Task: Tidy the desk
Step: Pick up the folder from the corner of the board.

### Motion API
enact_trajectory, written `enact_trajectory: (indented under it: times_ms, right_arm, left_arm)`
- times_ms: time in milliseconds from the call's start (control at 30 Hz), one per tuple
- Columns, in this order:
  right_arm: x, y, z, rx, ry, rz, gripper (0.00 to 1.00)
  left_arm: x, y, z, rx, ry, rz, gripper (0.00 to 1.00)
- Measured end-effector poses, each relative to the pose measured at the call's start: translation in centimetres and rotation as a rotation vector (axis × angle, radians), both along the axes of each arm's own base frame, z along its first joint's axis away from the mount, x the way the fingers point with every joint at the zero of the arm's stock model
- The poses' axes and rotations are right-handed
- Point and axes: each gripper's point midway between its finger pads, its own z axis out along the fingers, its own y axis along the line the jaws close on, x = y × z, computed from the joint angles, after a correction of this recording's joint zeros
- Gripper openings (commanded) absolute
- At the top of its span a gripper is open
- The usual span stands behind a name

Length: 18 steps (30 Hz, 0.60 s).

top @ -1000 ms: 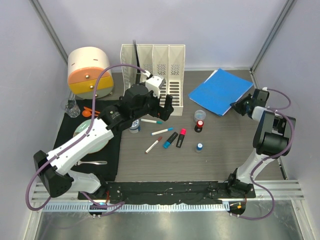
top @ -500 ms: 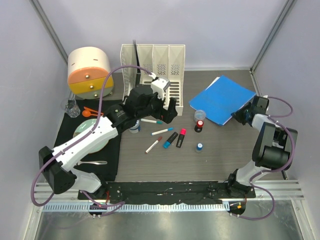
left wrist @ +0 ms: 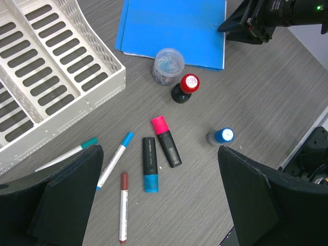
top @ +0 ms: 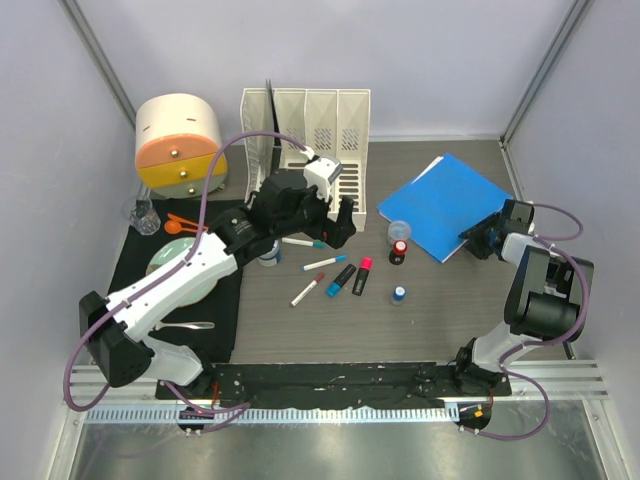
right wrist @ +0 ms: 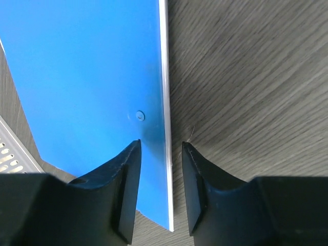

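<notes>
Next, my right gripper takes hold of the blue folder [top: 440, 198] by its thin white edge [top: 457, 249], so the folder's opposite edge stays free to enter the file rack.
The desk [top: 430, 320] is dark wood-grain laminate. A blue folder [top: 440, 198] lies at its back right; it also shows in the left wrist view [left wrist: 174, 25] and in the right wrist view [right wrist: 87, 77]. My right gripper [top: 478, 240] is at the folder's near-right edge. Its jaws stand slightly apart on either side of that edge [right wrist: 160, 145], not pressing it. My left gripper [top: 335, 222] hovers wide open and empty [left wrist: 164, 205] above loose pens: a red marker [left wrist: 123, 207], a blue highlighter [left wrist: 149, 164], a pink highlighter [left wrist: 166, 141] and a blue-capped pen [left wrist: 114, 160].
A white file rack [top: 320, 130] and a round drawer box [top: 180, 145] stand at the back. A red stamp [top: 399, 248], a clear clip jar [top: 398, 229] and a blue-capped bottle [top: 399, 295] stand mid-desk. A black mat [top: 215, 300] at the left holds a green plate [top: 180, 272].
My right gripper moved toward the near edge along the folder's side, and the folder shifted and turned slightly with it. My left gripper drifted a little right over the pens.
</notes>
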Motion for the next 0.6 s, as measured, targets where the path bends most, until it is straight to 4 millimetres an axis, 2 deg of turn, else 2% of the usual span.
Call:
enact_trajectory:
  times_ms: [67,200,367,600]
  right_arm:
    - [-0.1,0.0,-0.1,0.000,0.002,0.000,0.50]
    - [0.0,0.0,-0.1,0.000,-0.001,0.000,0.53]
    - [0.8,-0.1,-0.4,-0.003,-0.032,0.004,0.52]
    - [2.0,-0.3,-0.5,-0.008,-0.087,0.002,0.36]
  left_arm:
    - [0.0,0.0,0.0,0.000,-0.001,0.000,1.00]
    - [-0.1,0.1,0.3,-0.003,-0.004,0.000,1.00]
    - [-0.1,0.2,0.4,-0.005,-0.006,0.000,1.00]
    - [-0.1,0.2,0.4,-0.005,-0.005,0.000,1.00]
